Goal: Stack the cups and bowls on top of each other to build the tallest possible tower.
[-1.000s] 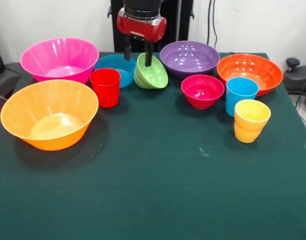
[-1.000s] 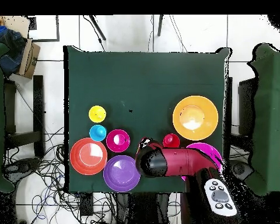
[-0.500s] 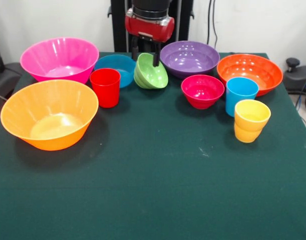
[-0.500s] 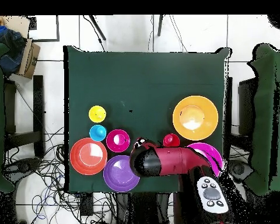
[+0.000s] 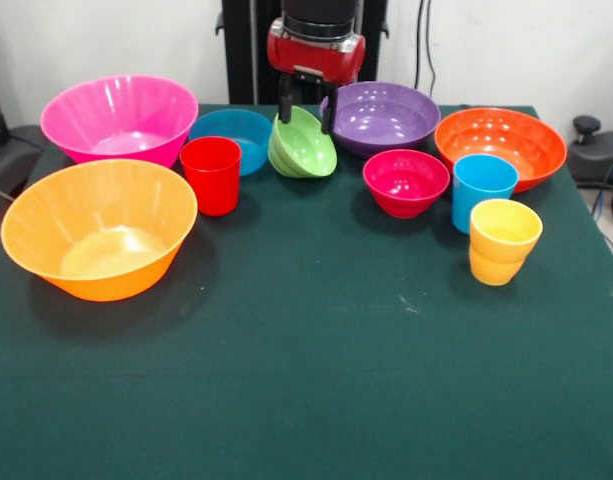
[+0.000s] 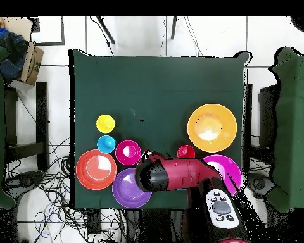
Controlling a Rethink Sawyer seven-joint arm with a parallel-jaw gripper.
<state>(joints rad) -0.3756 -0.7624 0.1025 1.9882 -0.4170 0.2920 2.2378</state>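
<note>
I will grab the bowl by its rim with my gripper next, so that the tilted small green bowl's base stays free for stacking.
My gripper is open and empty. It hangs at the table's far side, just above the tilted small green bowl, with the fingers to either side of its upper rim. The green bowl leans against the small blue bowl. The red cup stands in front of the blue bowl. The purple bowl, crimson-pink bowl, orange bowl, sky-blue cup and yellow cup are to the right. The large pink bowl and yellow-orange bowl are to the left. Nothing is stacked.
In the overhead view the red arm covers the green and blue bowls. The purple bowl and the pink bowl lie close on either side of it. The table's green cloth reaches to the near edge.
In the front view my gripper has moved right, from over the blue bowl's side to over the green bowl's right side. The green bowl has not moved.
</note>
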